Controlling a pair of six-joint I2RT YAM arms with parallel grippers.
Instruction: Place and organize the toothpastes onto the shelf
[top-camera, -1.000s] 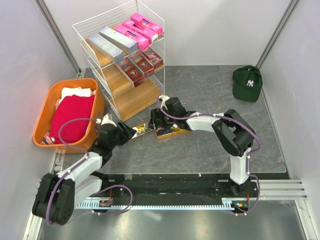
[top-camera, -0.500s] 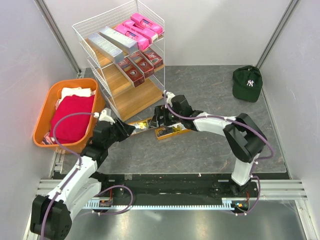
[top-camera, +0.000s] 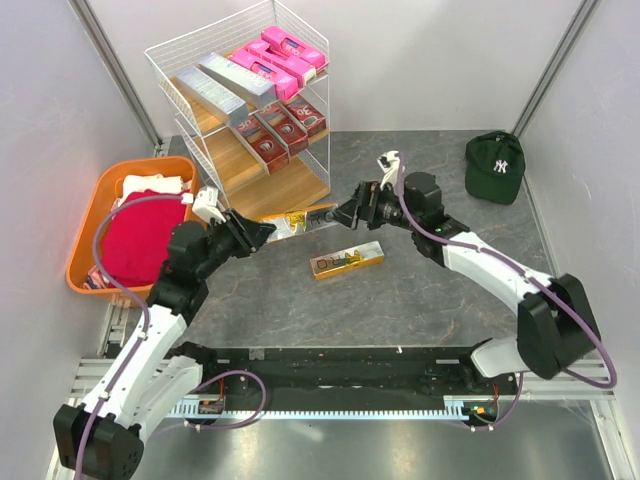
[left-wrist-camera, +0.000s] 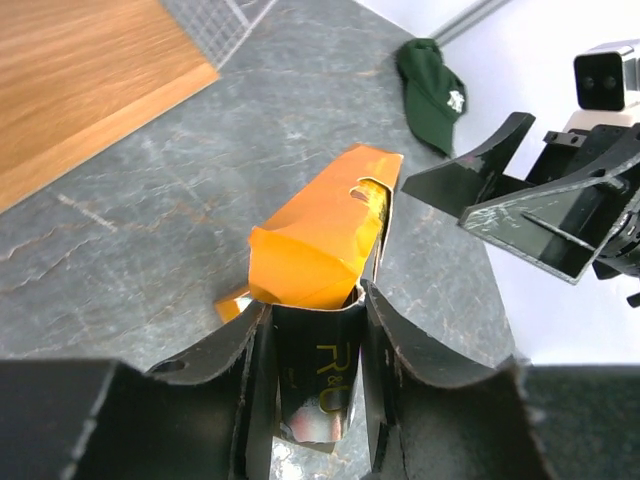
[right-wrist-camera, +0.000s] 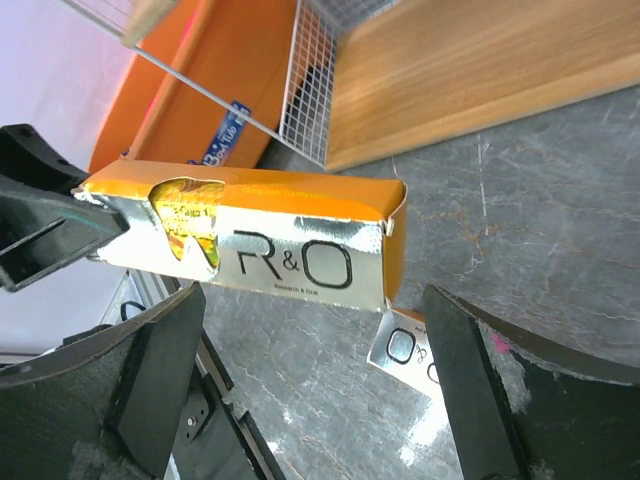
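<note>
My right gripper next needs to grab the gold-white-black toothpaste box by its free far end (top-camera: 325, 217) (right-wrist-camera: 352, 243), leaving the box's other end to slide onto the shelf's bottom board.
My left gripper (top-camera: 256, 232) is shut on one end of a gold-white-black toothpaste box (top-camera: 297, 220) and holds it above the table just in front of the shelf (top-camera: 200, 60). In the left wrist view the box (left-wrist-camera: 325, 235) sticks out from between my fingers (left-wrist-camera: 250, 350). My right gripper (top-camera: 350, 213) is open at the box's far end and does not touch it. In the right wrist view the box (right-wrist-camera: 260, 235) lies across my open jaws. A second gold box (top-camera: 346, 261) lies on the table. Silver, pink and dark red boxes lie on the upper shelf boards.
An orange basket (top-camera: 95, 205) with red and white cloths stands left of the shelf. A green cap (top-camera: 494, 167) lies at the back right. The shelf's bottom board (top-camera: 285, 195) is bare wood and shows in both wrist views (left-wrist-camera: 80, 90) (right-wrist-camera: 480, 70).
My left gripper has lifted the gold box and carried it up toward the shelf. My right gripper has left the boxes on the table, moved right and up, and stands open by the held box's end.
</note>
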